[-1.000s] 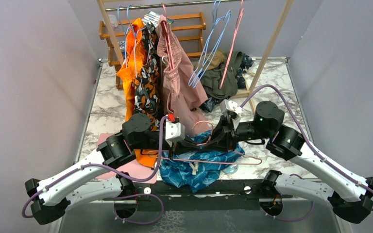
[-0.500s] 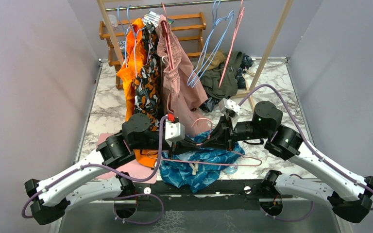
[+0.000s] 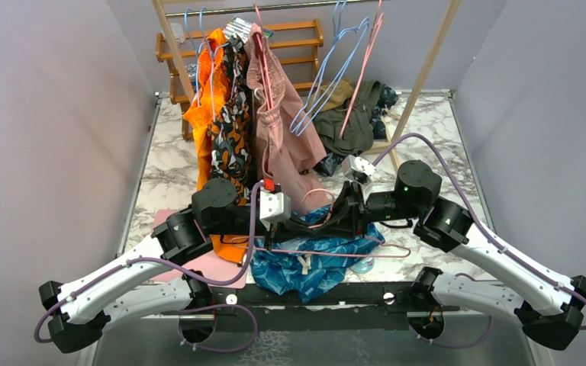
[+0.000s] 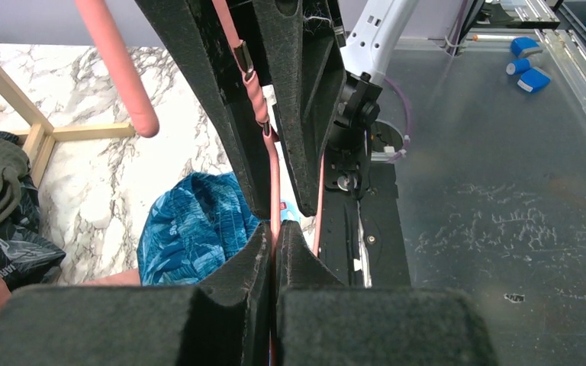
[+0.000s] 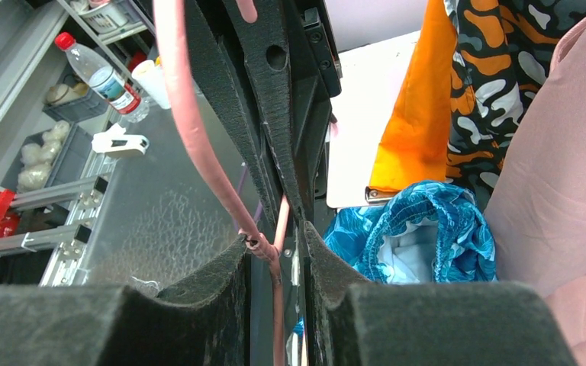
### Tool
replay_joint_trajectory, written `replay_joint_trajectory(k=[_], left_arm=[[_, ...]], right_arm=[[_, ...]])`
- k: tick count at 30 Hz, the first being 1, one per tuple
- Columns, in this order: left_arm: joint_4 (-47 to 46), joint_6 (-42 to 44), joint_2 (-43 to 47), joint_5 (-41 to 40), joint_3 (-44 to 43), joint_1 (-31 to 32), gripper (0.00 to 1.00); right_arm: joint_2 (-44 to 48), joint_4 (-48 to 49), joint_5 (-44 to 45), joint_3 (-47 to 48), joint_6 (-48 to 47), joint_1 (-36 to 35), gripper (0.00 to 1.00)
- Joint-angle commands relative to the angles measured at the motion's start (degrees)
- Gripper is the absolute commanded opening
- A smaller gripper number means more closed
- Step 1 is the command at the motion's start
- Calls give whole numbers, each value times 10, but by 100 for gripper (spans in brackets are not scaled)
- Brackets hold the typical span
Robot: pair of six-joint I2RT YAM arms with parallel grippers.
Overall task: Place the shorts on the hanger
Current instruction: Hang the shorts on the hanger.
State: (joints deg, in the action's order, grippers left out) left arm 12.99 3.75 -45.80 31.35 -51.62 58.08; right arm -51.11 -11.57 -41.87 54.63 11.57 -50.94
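The hanger's twisted neck (image 3: 328, 218) lies between my right gripper's open fingers, with one finger on either side. My right gripper should close on it.
The teal leaf-print shorts (image 3: 313, 265) lie crumpled at the table's front edge, also in the left wrist view (image 4: 191, 229) and the right wrist view (image 5: 427, 229). The thin pink hanger (image 3: 355, 255) hangs over them, its hook between both arms. My left gripper (image 3: 311, 223) (image 4: 275, 236) is shut on the hanger's wire (image 4: 274, 179). My right gripper (image 3: 334, 221) (image 5: 275, 245) faces it, jaws apart, with the twisted neck of the hanger (image 5: 263, 245) in the gap, resting against one pad.
Orange (image 3: 202, 114), patterned (image 3: 233, 130) and pink garments (image 3: 282, 130) hang from the wooden rack behind, beside light blue hangers (image 3: 328, 76). An olive garment pile (image 3: 351, 122) lies at the back right. A pink sheet (image 3: 206, 267) lies front left.
My right arm has shifted slightly left toward the left gripper. The empty hangers on the rack have swung a little. The left arm and the shorts have stayed put.
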Motion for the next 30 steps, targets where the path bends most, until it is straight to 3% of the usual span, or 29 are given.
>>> replay_joint_trajectory(k=[1,5,11,19,23,26,27,30], left_arm=[[-22,6,3,-6,-10,-2,0],[-22,5,3,-7,-9,-2,0],[-23,6,3,-7,-7,-2,0],[-21,6,6,-9,-4,-2,0],[-22,6,6,-12,-4,-2,0],[-22,5,5,-22,-4,-2,0],[-22,4,6,-32,-3,-2,2],[-20,-1,14,-75,2,-2,48]], right_arm=[[0,25,10,-7,7,-3,26],[7,40,27,-14,19,-3,32],[19,72,49,-28,35,-3,32],[24,79,46,-33,37,-3,15],[23,78,32,-31,36,-3,1],[24,78,28,-31,33,-3,1],[27,75,33,-32,32,-3,1],[42,53,74,-28,16,-3,1]])
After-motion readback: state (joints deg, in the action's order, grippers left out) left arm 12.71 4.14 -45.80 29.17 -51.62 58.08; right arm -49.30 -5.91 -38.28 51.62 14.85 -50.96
